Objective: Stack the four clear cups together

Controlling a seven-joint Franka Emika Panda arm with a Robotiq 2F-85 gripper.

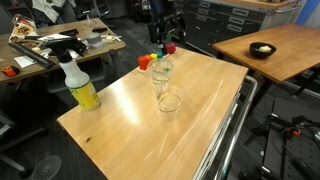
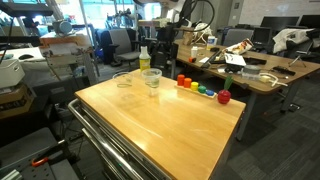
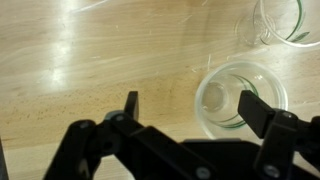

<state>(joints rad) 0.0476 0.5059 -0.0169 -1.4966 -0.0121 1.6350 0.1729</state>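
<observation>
The gripper's fingers are on both sides of the stack's near rim [image 1: 162, 63] [image 3: 200, 102] but hang above it, so they would miss if they closed now. The gripper needs to come down first, then close on the stack's rim.
A clear cup [image 1: 169, 101] stands alone near the middle of the wooden table [image 1: 120, 130]. A taller clear cup stack [image 1: 163, 72] stands just behind it; I cannot tell how many cups are nested in it. Both also show in an exterior view, the stack [image 2: 152, 80] and the single cup [image 2: 124, 82]. My gripper [image 1: 165, 42] hangs open and empty above the stack. In the wrist view a clear cup [image 3: 240, 100] lies below my open gripper [image 3: 195, 108], close to one finger. Another clear cup [image 3: 280, 20] sits at the frame's corner.
A white-and-yellow spray bottle [image 1: 80, 85] stands near a table edge. A row of small coloured objects [image 2: 205, 90] lies along the far edge beside the cups. A second table holds a small black bowl [image 1: 262, 49]. Cluttered desks stand around.
</observation>
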